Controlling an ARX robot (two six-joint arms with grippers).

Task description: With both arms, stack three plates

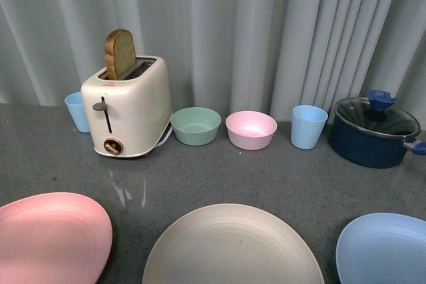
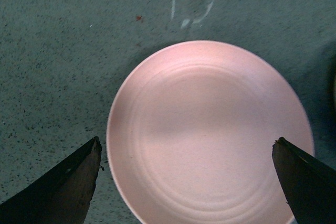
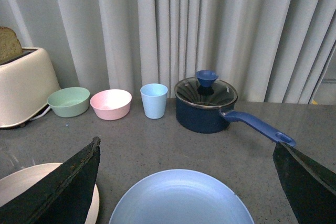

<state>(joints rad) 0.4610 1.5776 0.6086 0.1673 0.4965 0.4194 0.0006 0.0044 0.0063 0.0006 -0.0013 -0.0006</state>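
My left gripper picks up the pink plate by its rim [image 2: 113,119] next, to stack it onto the beige plate.
Three plates lie apart along the near edge of the grey counter: a pink plate [image 1: 50,237] at the left, a beige plate [image 1: 233,247] in the middle, a light blue plate [image 1: 386,249] at the right. Neither arm shows in the front view. My left gripper [image 2: 186,145] hangs open above the pink plate [image 2: 210,132], with nothing between its fingers. My right gripper [image 3: 186,145] is open over the near side of the light blue plate [image 3: 181,199], also empty. The beige plate's rim [image 3: 16,182] shows beside one right finger.
Along the back by the curtain stand a blue cup [image 1: 78,111], a cream toaster [image 1: 126,104] with a slice of bread, a mint-green bowl [image 1: 196,125], a pink bowl [image 1: 251,129], another blue cup [image 1: 309,126] and a dark blue lidded pot [image 1: 376,131], its handle [image 3: 260,127] pointing out.
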